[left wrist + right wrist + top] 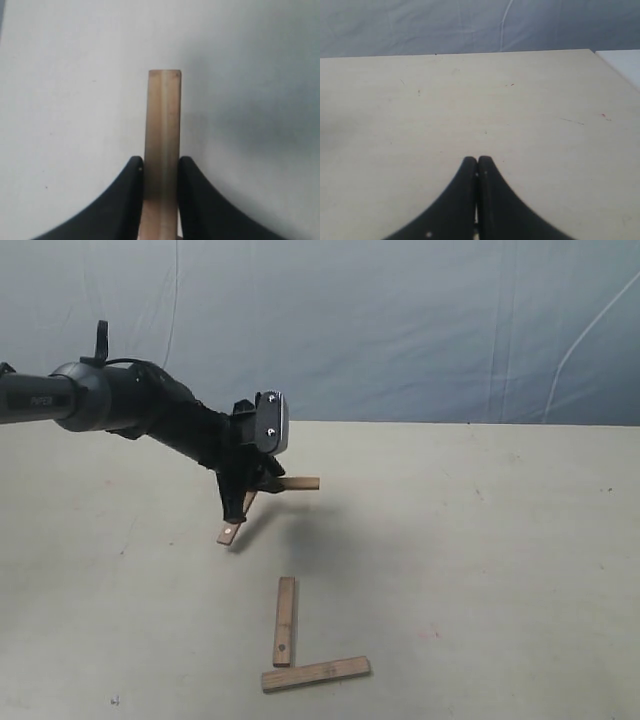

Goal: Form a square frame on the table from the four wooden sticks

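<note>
The wooden stick hangs above its blurred shadow on the tabletop in the left wrist view. It is too early to release, so my left gripper brings the stick down first.
My left gripper (238, 508) is shut on one wooden stick (230, 531), which points out to the right from the jaws over the table (480, 570). In the left wrist view that stick (162, 120) runs straight out between the black fingers (134, 185) of the gripper (161, 167). A second stick (299, 483) hangs in the air with the held one, slanting down to the left. Two more sticks form an L near the front: one upright in the picture (285, 621), one across its lower end (316, 673). My right gripper (478, 162) is shut on nothing, over bare table (530, 110).
The left arm (120, 400) reaches in from the left edge above the table. A wrinkled blue-grey backdrop (400, 330) closes the far side. In the right wrist view the table's corner and edge (600, 55) show at the far right.
</note>
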Motion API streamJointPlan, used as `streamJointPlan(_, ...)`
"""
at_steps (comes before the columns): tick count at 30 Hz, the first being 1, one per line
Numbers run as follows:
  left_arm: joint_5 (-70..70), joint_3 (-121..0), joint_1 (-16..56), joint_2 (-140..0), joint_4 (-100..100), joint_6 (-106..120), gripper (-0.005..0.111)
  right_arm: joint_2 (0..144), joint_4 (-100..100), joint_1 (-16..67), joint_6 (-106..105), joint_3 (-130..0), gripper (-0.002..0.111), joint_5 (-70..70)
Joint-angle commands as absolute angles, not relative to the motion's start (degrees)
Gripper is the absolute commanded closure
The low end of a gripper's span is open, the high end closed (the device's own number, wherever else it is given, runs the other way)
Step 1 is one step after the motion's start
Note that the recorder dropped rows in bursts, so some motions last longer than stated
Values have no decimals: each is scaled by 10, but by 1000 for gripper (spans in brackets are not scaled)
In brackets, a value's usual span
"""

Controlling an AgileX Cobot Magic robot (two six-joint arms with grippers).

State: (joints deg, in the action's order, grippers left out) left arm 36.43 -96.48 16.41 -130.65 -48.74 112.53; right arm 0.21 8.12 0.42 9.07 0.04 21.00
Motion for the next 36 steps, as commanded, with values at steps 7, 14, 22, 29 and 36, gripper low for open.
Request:
streamJointPlan(7, 318, -1012, 167, -1306, -528, 877, 107, 0, 83, 7, 89, 0, 109, 205)
streamJointPlan(14, 374, -1012, 174, -1308, -501, 928, 107, 0, 83, 7, 89, 0, 109, 205)
streamJointPlan(22, 467, -1012, 202, -1314, -474, 1175, 107, 0, 83, 7, 89, 0, 109, 205)
streamJointPlan(29, 503, -1009, 224, -1345, -388, 1218, 107, 0, 83, 7, 89, 0, 109, 205)
streamJointPlan(36, 502, -1009, 230, -1347, -362, 1221, 100, 0, 83, 7, 89, 0, 109, 205)
